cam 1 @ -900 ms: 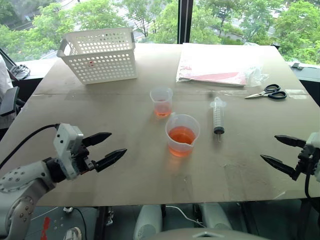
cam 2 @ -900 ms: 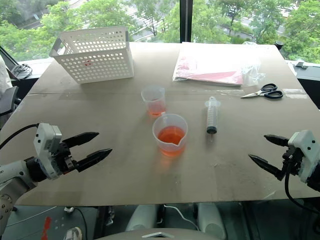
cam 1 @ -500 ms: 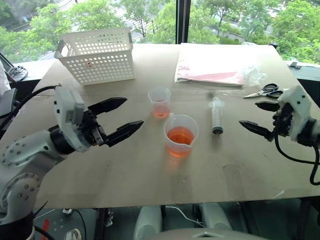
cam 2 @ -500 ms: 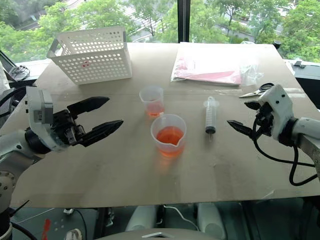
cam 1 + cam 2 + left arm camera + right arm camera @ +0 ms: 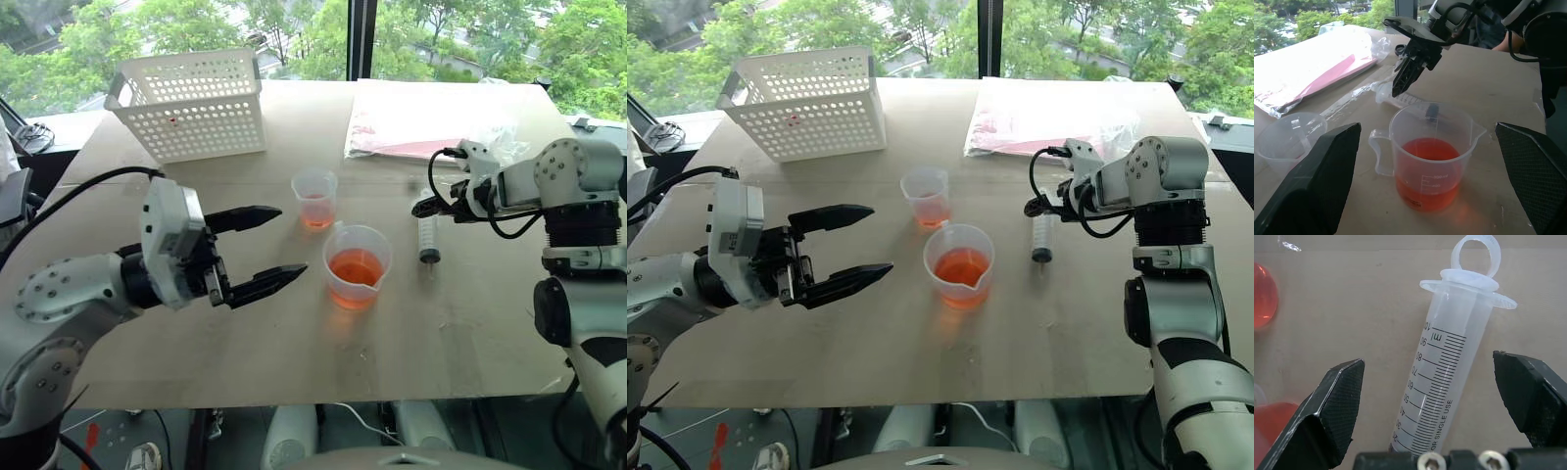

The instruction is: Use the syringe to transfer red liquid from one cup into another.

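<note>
The syringe's plunger end widens into a wide rim [image 5: 1468,290] and a pull ring. I should grab the syringe by its straight body [image 5: 1442,374] with my right gripper next.
The syringe [image 5: 427,233] lies flat on the table, right of the large spouted beaker [image 5: 357,284], which holds red liquid [image 5: 355,265]. Behind the beaker stands the smaller cup [image 5: 315,192] with a shallow red layer. My right gripper [image 5: 428,204] hovers open just above the syringe's plunger end, pointing down. In the right wrist view the syringe barrel [image 5: 1447,382] lies between the spread fingers [image 5: 1332,406], untouched. My left gripper [image 5: 292,240] is open and level, left of the beaker, and holds nothing. The left wrist view shows the beaker [image 5: 1430,132] between its fingers [image 5: 1317,181], well ahead of them.
A white perforated basket [image 5: 191,103] stands at the table's back left. A clear plastic bag with a pink sheet [image 5: 421,127] lies at the back right. The table's front edge [image 5: 294,392] is close to me.
My right arm swung up from the table's front right and inward over the syringe. My left gripper rose and moved right toward the beaker. Both stayed open.
</note>
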Motion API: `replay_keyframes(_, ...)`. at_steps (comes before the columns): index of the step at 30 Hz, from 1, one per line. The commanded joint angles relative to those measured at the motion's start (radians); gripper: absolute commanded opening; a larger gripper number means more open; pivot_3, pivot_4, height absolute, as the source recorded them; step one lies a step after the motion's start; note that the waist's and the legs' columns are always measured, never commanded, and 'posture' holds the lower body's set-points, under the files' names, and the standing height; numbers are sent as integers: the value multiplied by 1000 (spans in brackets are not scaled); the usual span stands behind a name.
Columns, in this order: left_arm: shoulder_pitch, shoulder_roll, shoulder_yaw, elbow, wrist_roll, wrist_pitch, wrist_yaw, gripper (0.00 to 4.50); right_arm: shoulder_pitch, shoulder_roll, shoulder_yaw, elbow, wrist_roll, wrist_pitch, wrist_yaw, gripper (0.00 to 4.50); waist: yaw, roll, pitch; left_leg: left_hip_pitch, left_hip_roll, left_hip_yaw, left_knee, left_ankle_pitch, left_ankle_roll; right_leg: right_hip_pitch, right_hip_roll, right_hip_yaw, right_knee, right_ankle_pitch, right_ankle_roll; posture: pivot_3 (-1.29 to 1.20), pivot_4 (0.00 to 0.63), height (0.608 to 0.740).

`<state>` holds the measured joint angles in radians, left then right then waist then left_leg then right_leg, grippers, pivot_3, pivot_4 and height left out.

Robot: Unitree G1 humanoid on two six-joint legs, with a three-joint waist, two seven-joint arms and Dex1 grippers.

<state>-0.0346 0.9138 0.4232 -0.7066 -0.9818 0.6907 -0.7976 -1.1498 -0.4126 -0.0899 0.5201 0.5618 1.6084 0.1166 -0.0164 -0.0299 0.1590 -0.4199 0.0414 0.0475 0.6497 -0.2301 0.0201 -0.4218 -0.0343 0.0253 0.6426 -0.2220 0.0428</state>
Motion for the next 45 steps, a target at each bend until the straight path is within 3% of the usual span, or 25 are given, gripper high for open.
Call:
replay_keyframes(1,11,5,23,-52,-18,-8,16,4467,-73,17,-30,88,-9,6,-66,4500,-1,0,0,0,0,0,0,0,0,0,0,0,0,0,0,0,150,740)
replay_keyframes(8,40,7,55,-79,-65,3,58,4467,-140,63,4,229,-137,-57,-73,4500,-3,0,0,0,0,-1,0,0,0,0,0,-1,0,0,0,0,150,740)
replay_keyframes(11,52,4,64,-88,-82,5,78,4500,-144,87,39,312,-184,-152,-25,3696,-4,0,0,0,0,-1,0,0,0,0,0,-1,0,0,0,0,150,740)
replay_keyframes(12,58,4,68,-92,-87,5,82,4500,-147,92,54,334,-197,-177,3,2987,-5,1,0,0,0,-1,0,0,0,0,0,-1,0,0,0,0,150,740)
replay_keyframes(17,87,0,90,-107,-107,4,113,4500,-130,82,177,372,-265,-254,148,1612,-13,0,0,1,0,-1,0,0,0,1,0,-1,0,0,0,0,150,740)
replay_keyframes(21,99,-5,98,-112,-120,0,134,4500,-89,-28,282,218,-261,-281,350,1540,-17,0,0,2,0,-2,0,0,0,2,0,-1,0,0,0,0,150,740)
replay_keyframes(23,98,-22,101,-102,-129,-6,156,4500,-17,-88,101,-13,-132,-311,435,1515,-8,1,0,2,0,-2,0,0,0,2,0,-1,0,-1,-2,0,150,740)
replay_keyframes(26,91,-51,106,-67,-126,-16,190,4500,100,-64,-207,-350,92,-298,470,1504,3,5,3,-2,0,-2,-1,0,0,-1,-1,-2,-1,0,1,0,150,740)
replay_keyframes(31,7,-117,59,51,-102,-33,256,4500,281,47,-344,-876,345,-342,452,1490,2,4,2,-1,4,-6,-3,0,0,-1,3,-5,0,0,1,0,150,740)
replay_keyframes(35,-84,-133,0,121,-76,-36,252,4500,471,175,-303,-1075,409,-501,451,1471,3,3,2,0,5,-7,-2,0,0,1,4,-6,1,0,0,0,150,740)
replay_keyframes(38,-132,-127,-27,166,-55,-42,219,4500,572,187,-198,-1115,333,-639,502,1464,2,4,2,3,4,-4,0,0,0,4,3,-4,1,0,1,0,150,740)
replay_keyframes(45,-307,-139,-110,289,6,-48,166,4500,735,254,99,-968,45,-1083,630,1464,1,3,1,6,3,-3,2,0,0,6,2,-3,1,-2,-2,0,150,740)
